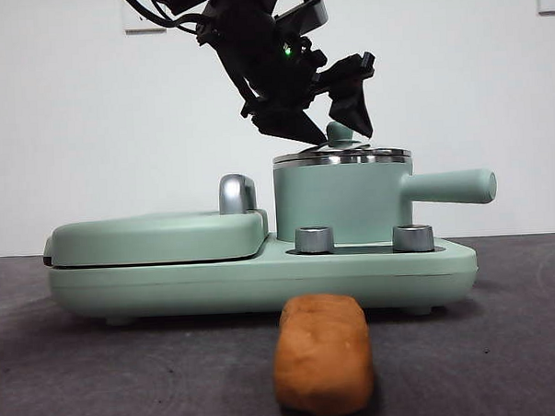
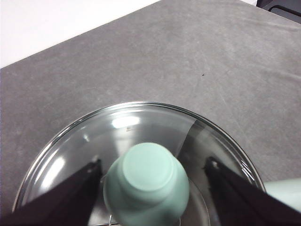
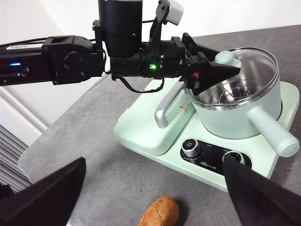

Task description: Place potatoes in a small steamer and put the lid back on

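Observation:
The potato is oblong with rounded ends, so my right gripper should next grab it around its middle, across its long facing sides.
The small steamer point(image 1: 344, 203) stands on the right half of a mint-green cooker base, its stubby handle point(image 1: 456, 187) pointing right. The glass lid point(image 1: 342, 156) lies flat on its steel rim. My left gripper point(image 1: 341, 134) reaches down from above and stands open, one jaw on each side of the lid's green knob point(image 2: 146, 181); the glass lid point(image 2: 141, 125) fills the left wrist view beneath it. One orange-brown potato point(image 1: 323, 353) lies on the grey table in front of the base. My right gripper point(image 3: 153, 162) hovers open above the potato point(image 3: 159, 213), well clear of the steamer point(image 3: 235, 117).
A flat hinged griddle point(image 1: 159, 236) with a chrome handle point(image 1: 235, 193) takes up the base's left half. Two steel dials point(image 1: 314, 240) sit on the base's front. The left arm point(image 3: 70, 59) stretches in over the griddle side.

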Available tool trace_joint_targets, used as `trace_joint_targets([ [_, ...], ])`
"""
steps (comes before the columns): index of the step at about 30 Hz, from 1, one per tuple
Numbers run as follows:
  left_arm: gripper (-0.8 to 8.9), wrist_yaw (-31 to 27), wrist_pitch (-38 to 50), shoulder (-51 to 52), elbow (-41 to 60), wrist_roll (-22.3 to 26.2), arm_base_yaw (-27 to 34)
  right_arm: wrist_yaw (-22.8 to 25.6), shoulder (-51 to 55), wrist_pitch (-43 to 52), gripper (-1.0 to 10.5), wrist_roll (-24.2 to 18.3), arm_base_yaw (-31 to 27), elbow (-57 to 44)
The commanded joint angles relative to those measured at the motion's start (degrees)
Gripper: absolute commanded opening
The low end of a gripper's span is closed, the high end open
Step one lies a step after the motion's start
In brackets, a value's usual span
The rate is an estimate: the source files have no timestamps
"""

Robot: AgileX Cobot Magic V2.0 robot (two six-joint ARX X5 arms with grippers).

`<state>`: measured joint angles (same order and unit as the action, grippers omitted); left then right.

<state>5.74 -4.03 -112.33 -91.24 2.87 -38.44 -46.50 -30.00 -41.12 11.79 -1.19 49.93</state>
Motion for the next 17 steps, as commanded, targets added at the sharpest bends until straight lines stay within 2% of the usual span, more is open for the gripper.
trace_joint_targets([
  [1,2.34,-0.2,1.1,-1.3,-1.5,0.6,-0.4,0.0,-0.2,0.4,4.7,-0.3,0.0,1.1],
  [12,0.52,-0.2,2.8,-1.3,-1.5,0.8,-0.4,0.0,-0.2,0.3,4.7,-0.2,0.0,1.1],
  [17,0.51,-0.2,2.9,-1.3,-1.7,0.8,-0.4,0.0,-0.2,0.3,4.7,-0.2,0.0,1.1],
])
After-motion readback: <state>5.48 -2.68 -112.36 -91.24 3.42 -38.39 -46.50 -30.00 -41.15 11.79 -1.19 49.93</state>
